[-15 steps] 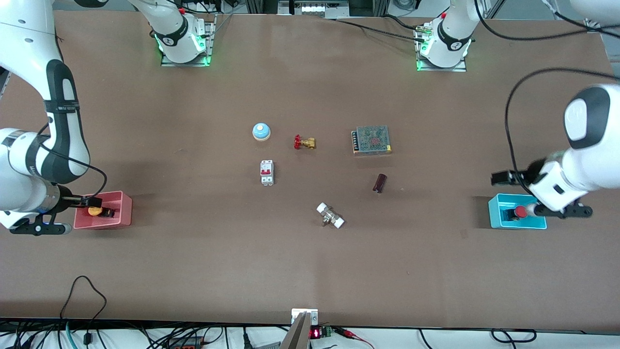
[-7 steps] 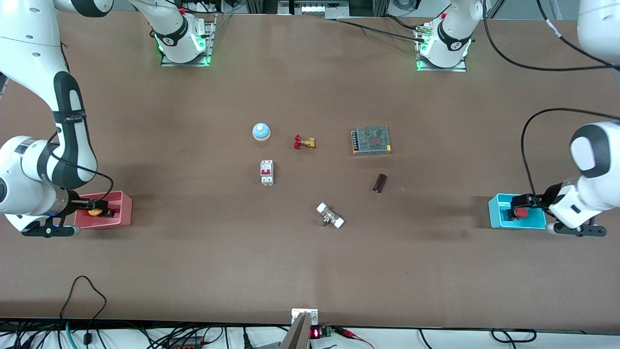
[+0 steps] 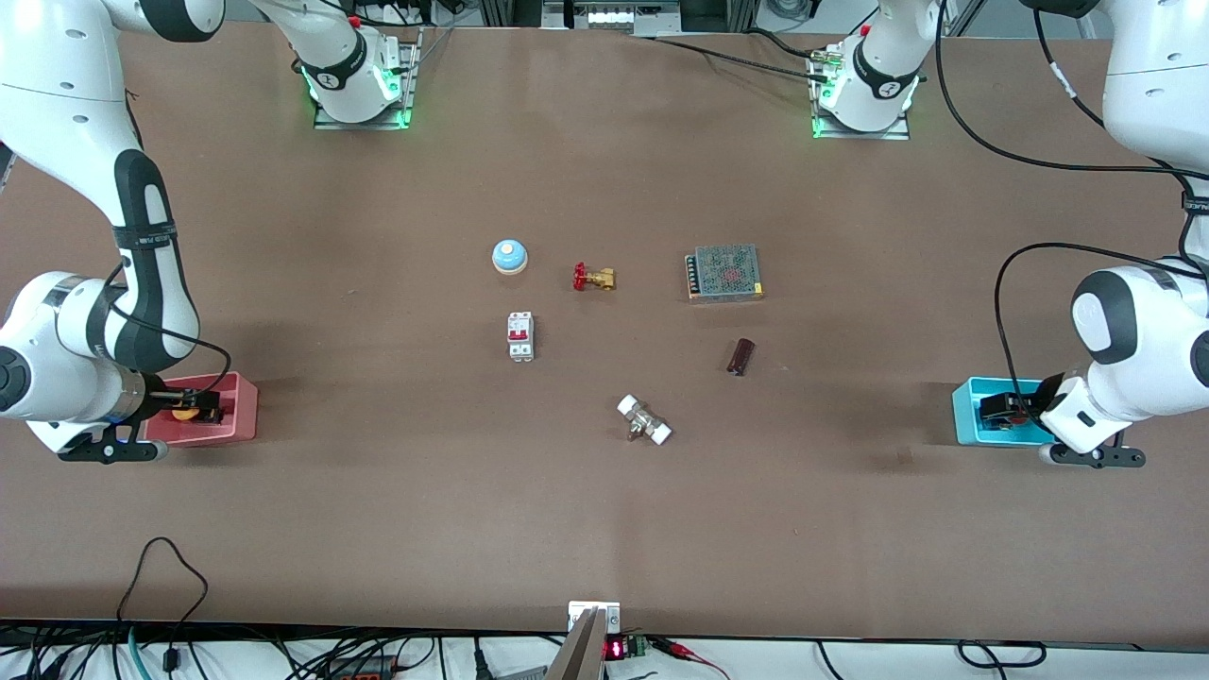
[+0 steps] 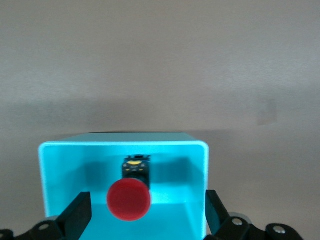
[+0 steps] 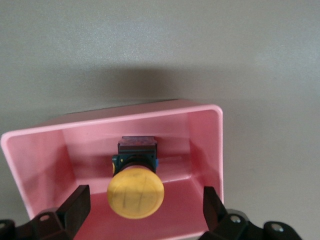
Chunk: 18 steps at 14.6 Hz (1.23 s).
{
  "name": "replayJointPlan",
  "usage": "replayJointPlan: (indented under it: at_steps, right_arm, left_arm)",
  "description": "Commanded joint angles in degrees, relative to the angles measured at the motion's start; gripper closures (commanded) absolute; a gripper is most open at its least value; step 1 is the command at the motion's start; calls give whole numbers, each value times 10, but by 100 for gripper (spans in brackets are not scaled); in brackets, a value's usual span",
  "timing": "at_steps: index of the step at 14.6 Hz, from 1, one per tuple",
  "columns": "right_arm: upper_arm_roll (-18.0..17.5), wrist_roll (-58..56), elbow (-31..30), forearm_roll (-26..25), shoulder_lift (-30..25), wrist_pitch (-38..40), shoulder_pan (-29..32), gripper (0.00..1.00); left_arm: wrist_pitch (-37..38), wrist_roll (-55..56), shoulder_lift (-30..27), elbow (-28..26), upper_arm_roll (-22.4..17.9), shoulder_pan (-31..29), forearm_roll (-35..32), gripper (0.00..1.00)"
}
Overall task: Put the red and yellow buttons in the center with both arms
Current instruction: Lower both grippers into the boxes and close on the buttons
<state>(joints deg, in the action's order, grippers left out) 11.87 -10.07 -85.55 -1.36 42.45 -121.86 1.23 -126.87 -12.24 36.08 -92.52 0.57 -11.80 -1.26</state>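
Note:
I should grab its neck below the cap (image 5: 138,167) with my right gripper to bring the yellow button (image 5: 135,195) from the pink bin to the center.
The yellow button (image 5: 135,195) lies in the pink bin (image 5: 125,116) at the right arm's end of the table, and shows in the front view (image 3: 182,413) too. My right gripper (image 5: 145,197) is open, one finger on each side of the yellow button, not touching it; in the front view it (image 3: 192,413) is over the pink bin (image 3: 236,420). The red button (image 4: 129,200) lies in the cyan bin (image 4: 50,160) at the left arm's end. My left gripper (image 4: 147,200) is open astride it; in the front view it (image 3: 1006,412) hides the button in the cyan bin (image 3: 965,416).
Around the table's middle lie a blue-and-white bell (image 3: 509,256), a brass valve with a red handle (image 3: 593,278), a white breaker (image 3: 520,336), a mesh-topped power supply (image 3: 724,272), a dark cylinder (image 3: 740,356) and a white-ended fitting (image 3: 644,420).
Both arms have lowered their grippers over the bins, the left much further. The left gripper now covers the red button in the front view. The buttons have not moved.

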Motion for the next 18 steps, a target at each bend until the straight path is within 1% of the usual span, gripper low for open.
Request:
replayJointPlan:
  at_steps: [1, 2, 3, 7, 9, 10, 11, 15, 16, 17, 18]
  right_arm:
    - [-5, -14, 14, 10, 13, -9, 6, 0]
    - [-5, -14, 14, 10, 13, -9, 6, 3]
    - [-5, -14, 14, 10, 13, -9, 5, 10]
    - [-5, -13, 14, 10, 16, -10, 5, 22]
    - [-5, -13, 14, 10, 16, -9, 5, 32]
    - [-5, -12, 14, 11, 16, -9, 5, 33]
    - [-5, -13, 14, 11, 16, -10, 5, 42]
    - [-9, -14, 25, 10, 16, -10, 4, 43]
    - [-8, -14, 25, 10, 16, -10, 4, 45]
    - [-8, -14, 25, 10, 16, -10, 4, 46]
    - [-9, -15, 25, 10, 17, -10, 4, 50]
  left_arm:
    - [-8, -6, 3, 1, -10, -2, -19, 0]
    - [-14, -5, 5, 0, -11, -2, -20, 0]
    - [-24, -5, 11, -3, -11, -4, -20, 0]
    - [-42, 0, 24, -5, -11, -6, -17, 0]
    - [-47, 0, 32, -4, -11, -6, -14, 0]
    - [-57, 0, 35, -5, -11, -6, -14, 0]
    - [-58, 0, 39, -5, -10, -6, -13, 0]
    - [-58, -1, 43, -6, -10, -9, -9, 0]
    - [-58, -1, 45, -6, -10, -9, -9, 2]
    - [-58, 0, 46, -5, -10, -9, -9, 8]
    - [-57, 0, 46, -5, -9, -9, -8, 21]
